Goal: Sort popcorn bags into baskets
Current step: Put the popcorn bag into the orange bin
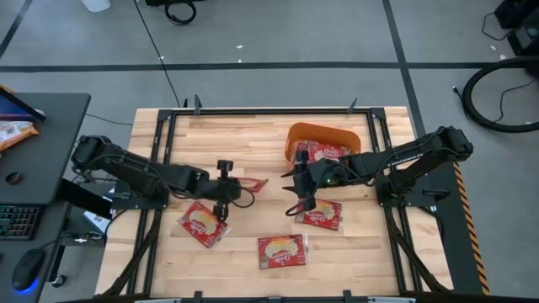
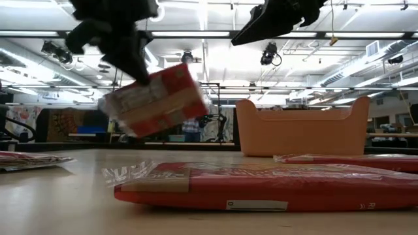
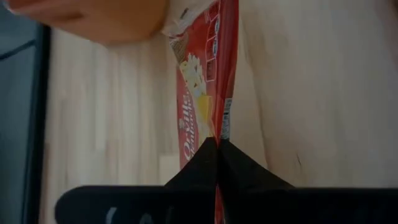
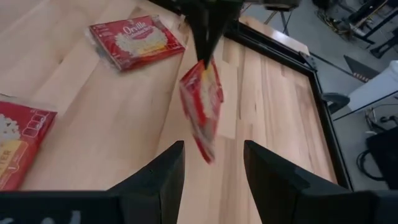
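Observation:
My right gripper is to grip the red popcorn bag next by the bag's loose end (image 1: 263,183), so that it can put the bag in the orange basket (image 1: 324,133).
My left gripper (image 1: 224,187) is over the table's middle, shut on a red popcorn bag (image 1: 251,183), which also shows in the low view (image 2: 157,99). My right gripper (image 4: 214,167) is open just to the right of that bag (image 4: 202,109), touching nothing, near the orange basket (image 1: 324,133). One red bag (image 1: 324,152) lies inside the basket. Three more bags lie flat on the wood: one at left (image 1: 204,224), one near the front (image 1: 282,251), one under my right arm (image 1: 320,214). My left gripper pinches the bag's thin end edge (image 3: 219,132) between its two shut fingers (image 3: 199,165). The fingers come from above, pointing down. The bag is lifted clear of the table and hangs tilted below the fingers (image 4: 200,106).
The basket (image 2: 300,127) stands toward the table's far right. A black frame runs around the tabletop (image 1: 168,135). A desk with a keyboard and a mouse (image 1: 25,269) sits beyond the left edge. Bare wood lies at the far left of the table (image 1: 219,139).

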Robot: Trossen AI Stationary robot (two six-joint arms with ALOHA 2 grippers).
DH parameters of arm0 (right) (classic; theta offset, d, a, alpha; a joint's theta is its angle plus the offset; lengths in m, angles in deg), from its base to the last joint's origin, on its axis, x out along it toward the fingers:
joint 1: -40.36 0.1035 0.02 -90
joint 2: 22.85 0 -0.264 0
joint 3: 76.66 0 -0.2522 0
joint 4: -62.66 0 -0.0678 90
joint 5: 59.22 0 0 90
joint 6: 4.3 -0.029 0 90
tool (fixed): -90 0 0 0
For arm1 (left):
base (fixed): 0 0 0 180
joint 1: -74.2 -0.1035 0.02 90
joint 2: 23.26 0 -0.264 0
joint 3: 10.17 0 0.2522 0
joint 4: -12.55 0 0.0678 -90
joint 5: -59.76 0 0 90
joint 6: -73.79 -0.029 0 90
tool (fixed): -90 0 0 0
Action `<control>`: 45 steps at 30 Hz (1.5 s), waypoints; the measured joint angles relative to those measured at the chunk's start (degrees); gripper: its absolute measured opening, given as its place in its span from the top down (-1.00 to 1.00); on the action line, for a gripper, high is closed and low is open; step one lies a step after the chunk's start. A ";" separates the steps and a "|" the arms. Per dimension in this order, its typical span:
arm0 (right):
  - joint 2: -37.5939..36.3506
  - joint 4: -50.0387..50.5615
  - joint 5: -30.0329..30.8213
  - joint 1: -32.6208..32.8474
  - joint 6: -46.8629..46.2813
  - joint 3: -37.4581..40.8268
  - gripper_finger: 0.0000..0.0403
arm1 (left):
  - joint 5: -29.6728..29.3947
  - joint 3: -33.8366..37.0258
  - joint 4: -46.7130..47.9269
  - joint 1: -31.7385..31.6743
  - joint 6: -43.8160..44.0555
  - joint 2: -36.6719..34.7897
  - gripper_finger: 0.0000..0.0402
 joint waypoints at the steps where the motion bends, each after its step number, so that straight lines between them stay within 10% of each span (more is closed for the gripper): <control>1: 0.00 0.02 0.00 0.00 0.12 0.00 0.16 | -0.05 -0.72 -0.22 -0.25 -0.41 0.00 0.97; 28: 0.02 -1.94 1.86 0.00 5.22 0.00 0.19 | 11.88 -3.90 -23.16 -5.79 -9.30 -0.04 0.98; 45: 0.09 3.03 1.92 0.00 5.83 -0.02 0.85 | 13.15 -3.94 -22.25 -5.77 -9.39 -0.41 0.64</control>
